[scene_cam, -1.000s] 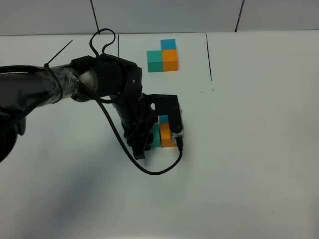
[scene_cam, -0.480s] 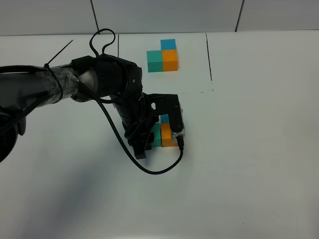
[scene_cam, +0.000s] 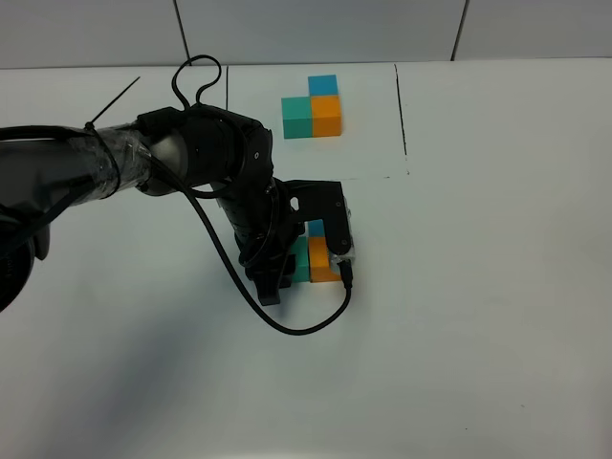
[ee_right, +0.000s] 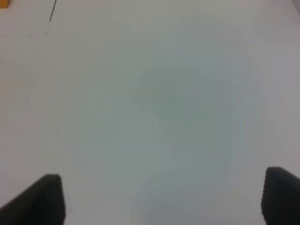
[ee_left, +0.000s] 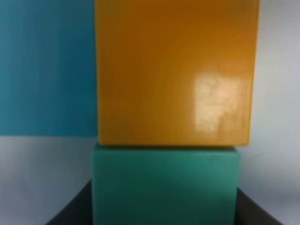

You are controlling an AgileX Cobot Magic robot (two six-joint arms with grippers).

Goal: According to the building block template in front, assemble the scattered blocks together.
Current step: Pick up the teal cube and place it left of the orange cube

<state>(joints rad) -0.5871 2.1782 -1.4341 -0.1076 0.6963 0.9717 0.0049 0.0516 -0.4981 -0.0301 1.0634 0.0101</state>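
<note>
The teal cube's lower edge (scene_cam: 302,279) meets the tabletop in line with the orange cube's lower edge. The robot's left gripper should open now.
The template (scene_cam: 314,106), a teal, orange and blue L-cluster, sits at the back inside a thin black outline (scene_cam: 403,105). The loose teal cube (scene_cam: 300,261), orange cube (scene_cam: 324,261) and blue cube (scene_cam: 314,229) sit touching in the same L shape at the table's middle. My left gripper (scene_cam: 298,266) reaches over them and is shut on the teal cube. In the left wrist view the teal cube (ee_left: 165,187) sits between my dark fingers (ee_left: 70,211), pressed against the orange cube (ee_left: 173,70), with the blue cube (ee_left: 47,65) beside it. My right gripper (ee_right: 164,201) is open over bare table.
The left arm and its black cable loop (scene_cam: 287,325) cover the table left of the cubes. The right wrist view shows a corner of the template's orange cube (ee_right: 3,3) and a piece of black line (ee_right: 52,10) at its far edge.
The left gripper and the cube cluster have crept a few pixels toward the template. Nothing else has moved.
</note>
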